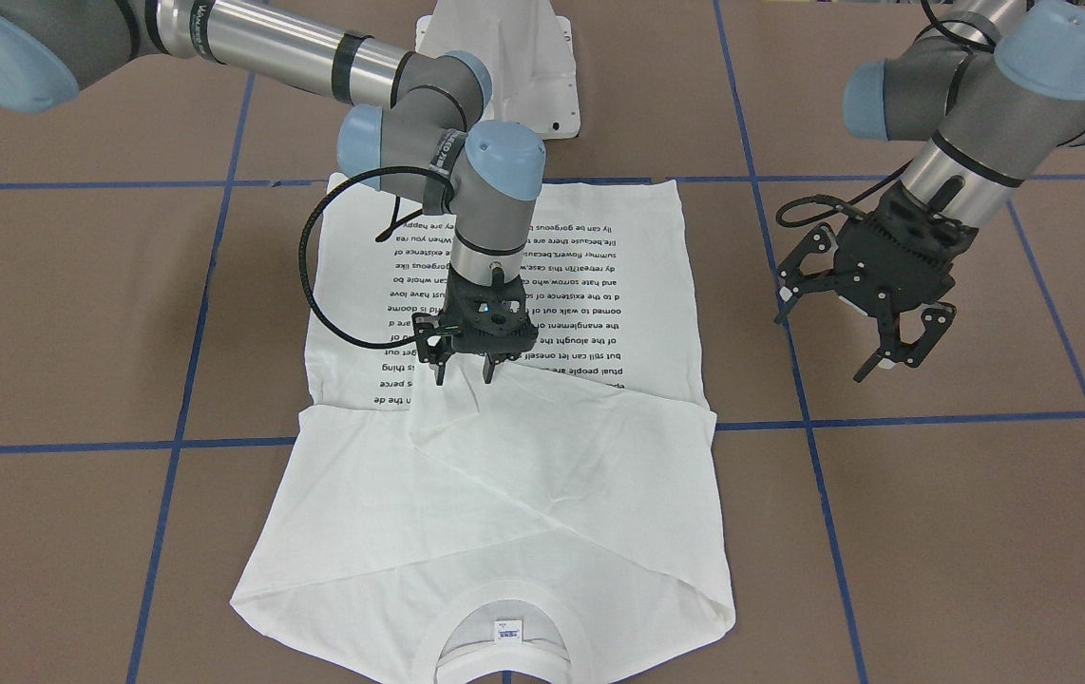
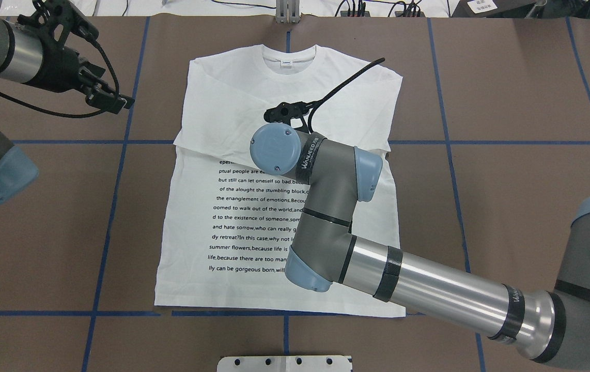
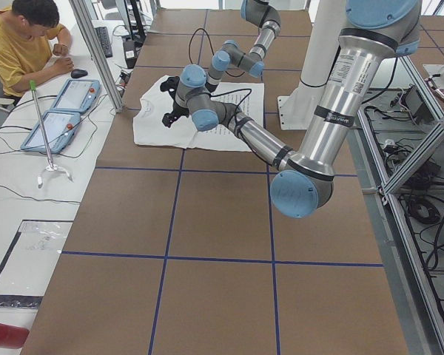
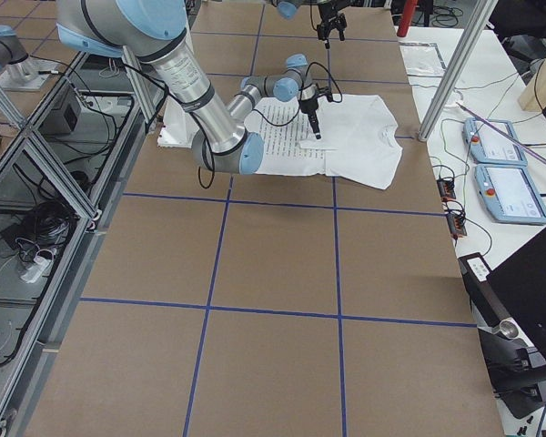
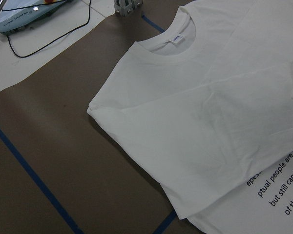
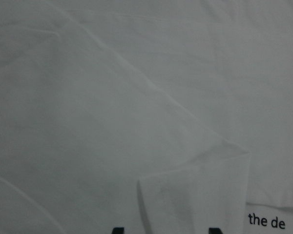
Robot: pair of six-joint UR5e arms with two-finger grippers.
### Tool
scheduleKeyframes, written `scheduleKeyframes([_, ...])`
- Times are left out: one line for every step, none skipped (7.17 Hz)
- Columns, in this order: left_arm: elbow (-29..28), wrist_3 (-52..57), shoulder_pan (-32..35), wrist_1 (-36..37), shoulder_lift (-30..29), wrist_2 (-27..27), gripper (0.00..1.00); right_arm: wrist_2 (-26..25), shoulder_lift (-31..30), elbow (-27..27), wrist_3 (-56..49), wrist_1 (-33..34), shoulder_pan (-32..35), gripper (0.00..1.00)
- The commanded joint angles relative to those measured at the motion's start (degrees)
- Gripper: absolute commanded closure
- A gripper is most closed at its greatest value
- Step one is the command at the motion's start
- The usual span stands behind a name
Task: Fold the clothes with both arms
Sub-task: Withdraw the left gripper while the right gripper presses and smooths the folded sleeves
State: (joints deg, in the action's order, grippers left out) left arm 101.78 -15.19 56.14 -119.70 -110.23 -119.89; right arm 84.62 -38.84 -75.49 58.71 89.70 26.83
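My right gripper grabs the folded sleeve by its cuff (image 1: 455,381) next, to tidy the sleeve across the shirt's body (image 1: 550,490).
The white long-sleeved T-shirt (image 1: 542,475) lies flat on the table with its printed text up and its collar (image 2: 289,56) on the far side from the robot. Both sleeves are folded across the chest. My right gripper (image 1: 465,372) is partly open and points down at a slight tilt at the middle of the shirt. Its fingertips (image 6: 215,230) straddle a folded sleeve cuff (image 6: 195,195). In the overhead view the wrist mostly hides it. My left gripper (image 1: 828,342) is open and empty, above bare table beside the shirt's shoulder (image 5: 136,107).
The brown table (image 2: 507,206) carries a grid of blue tape lines. The white pedestal base (image 1: 504,66) stands at the robot's edge just behind the shirt's hem. An operator and teach pendants (image 3: 63,111) sit at a side desk beyond the far edge.
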Motion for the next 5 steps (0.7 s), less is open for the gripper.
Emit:
scheduleKeyframes([0.0, 0.0, -0.1, 0.1, 0.0, 0.1, 0.0, 0.1, -1.8, -0.9, -6.8, 0.0, -0.1, 0.45])
scheduleKeyframes([-0.3, 0.0, -0.1, 0.0, 0.1, 0.2, 0.0, 0.1, -1.8, -1.0, -6.9, 0.0, -0.1, 0.48])
scheduleKeyframes([-0.4, 0.1, -0.1, 0.0, 0.1, 0.2, 0.0, 0.1, -1.8, -1.0, -6.9, 0.0, -0.1, 0.57])
scheduleKeyframes([-0.5, -1.3, -0.2, 0.0, 0.0, 0.4, 0.0, 0.1, -1.7, -1.1, -6.9, 0.0, -0.1, 0.75])
scheduleKeyframes([-0.7, -1.9, -0.2, -0.9, 0.1, 0.4, 0.0, 0.1, -1.7, -1.8, -6.9, 0.0, -0.1, 0.92])
